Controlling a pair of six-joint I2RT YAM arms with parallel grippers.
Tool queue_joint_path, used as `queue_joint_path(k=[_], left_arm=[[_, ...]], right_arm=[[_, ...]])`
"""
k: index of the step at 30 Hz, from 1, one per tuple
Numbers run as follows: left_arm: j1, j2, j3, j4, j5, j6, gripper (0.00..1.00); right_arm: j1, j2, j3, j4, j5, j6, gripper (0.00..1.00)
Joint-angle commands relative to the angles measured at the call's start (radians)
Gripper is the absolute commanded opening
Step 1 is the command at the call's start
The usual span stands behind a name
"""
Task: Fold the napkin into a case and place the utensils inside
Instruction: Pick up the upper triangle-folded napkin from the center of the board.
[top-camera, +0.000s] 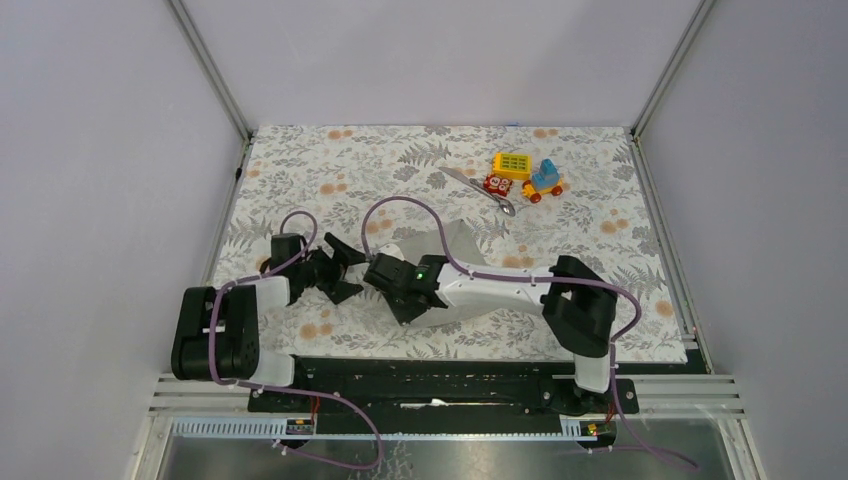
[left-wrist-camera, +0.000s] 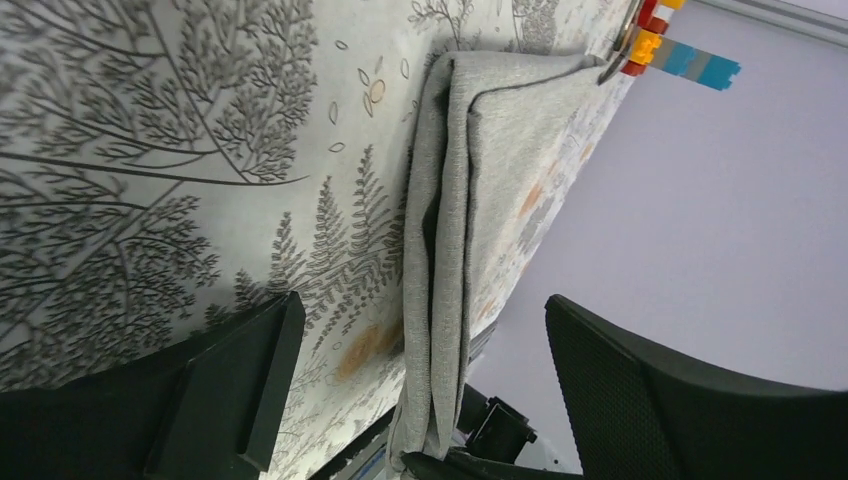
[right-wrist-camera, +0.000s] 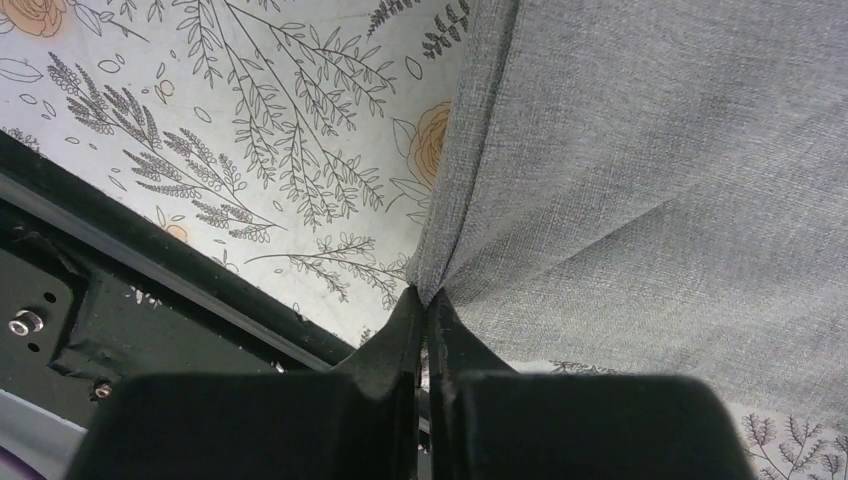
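Observation:
I need to grab the napkin's layered edge (left-wrist-camera: 436, 262) next with my left gripper, away from the napkin's corner in my right gripper. Then I can lift the whole napkin and turn it over for folding.
The grey napkin (top-camera: 450, 242) lies folded in the middle of the floral tablecloth, mostly under my right arm. My right gripper (top-camera: 392, 295) is shut on the napkin's near corner (right-wrist-camera: 425, 290), and the cloth (right-wrist-camera: 650, 150) spreads away from its tips. My left gripper (top-camera: 345, 268) is open just left of the napkin. In the left wrist view the napkin's layered edge (left-wrist-camera: 450, 230) stands between the spread fingers (left-wrist-camera: 418, 312), apart from both. The silver spoon lies at the back beside the toys, the spoon bowl (top-camera: 507, 208) pointing forward.
Colourful toy blocks stand at the back right: a yellow one (top-camera: 512, 164), a blue car (top-camera: 546, 178) and a red piece (top-camera: 495, 183). The black front rail (right-wrist-camera: 150, 290) runs close to the held corner. Grey walls enclose the table.

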Motion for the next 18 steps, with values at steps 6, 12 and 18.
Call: queue_joint_path(k=[6,12,18], left_arm=[[-0.073,0.045,-0.108,0.308,-0.085,-0.181,0.95],[-0.118,0.165,-0.098,0.458,-0.068,-0.233,0.89],[-0.150,0.269,-0.084,0.548,-0.105,-0.252,0.70]], right_arm=[[-0.011,-0.118,-0.074,0.071,0.024,-0.004,0.00],[-0.018,-0.143,-0.094,0.082,0.021,-0.007,0.00],[-0.021,-0.164,-0.116,0.100,0.018,-0.002,0.00]])
